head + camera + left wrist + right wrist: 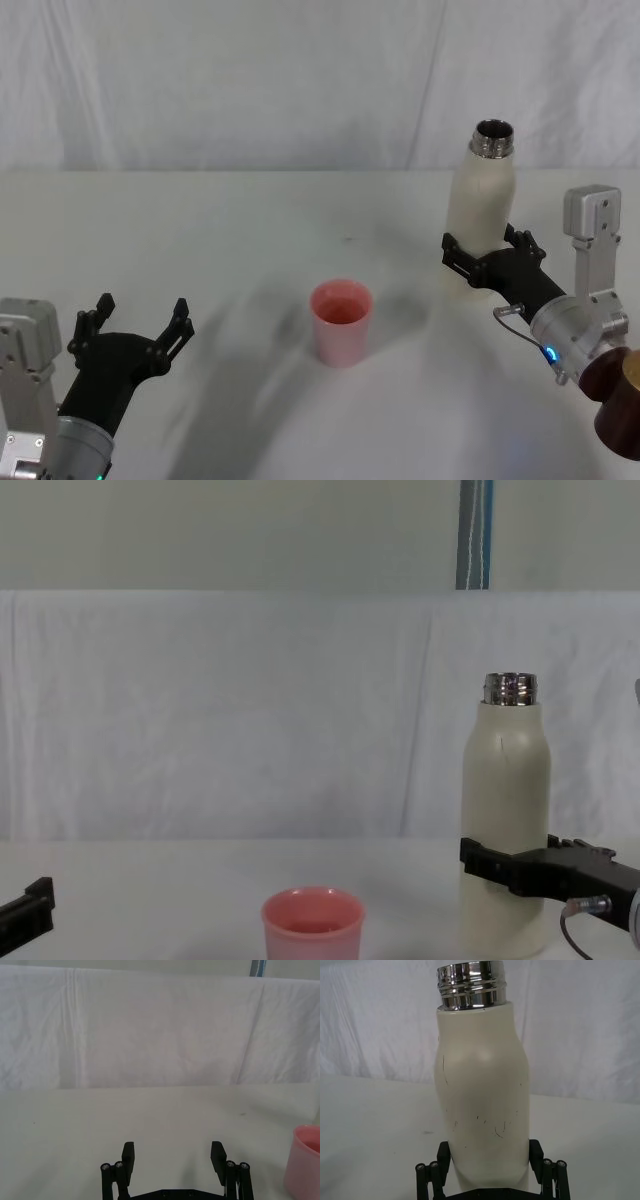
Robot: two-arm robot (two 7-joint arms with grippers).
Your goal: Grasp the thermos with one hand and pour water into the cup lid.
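The right gripper grips the thermos by its lower body (pixel 500 910) next, leaving its open steel neck (pixel 510 689) free to pour.
The thermos (pixel 480 215), a tall cream-white bottle with an uncapped steel neck, stands upright on the table at the right; it also shows close up (pixel 482 1100) and from the side (pixel 505 810). My right gripper (pixel 483 245) is open around its lower body, one finger on each side (pixel 490 1152), close against the wall. The cup lid (pixel 341 320), a small pink cup (pixel 312 925), stands at the table's middle, left of the thermos. My left gripper (pixel 143 308) hovers open and empty near the front left (pixel 173 1152), with the cup lid (pixel 305 1165) off to its right.
A white cloth (pixel 300 80) hangs behind the white table (pixel 200 230). A dark brown cylinder (pixel 622 405) sits at the lower right edge, beside my right wrist. Bare tabletop lies between the cup lid and my left gripper.
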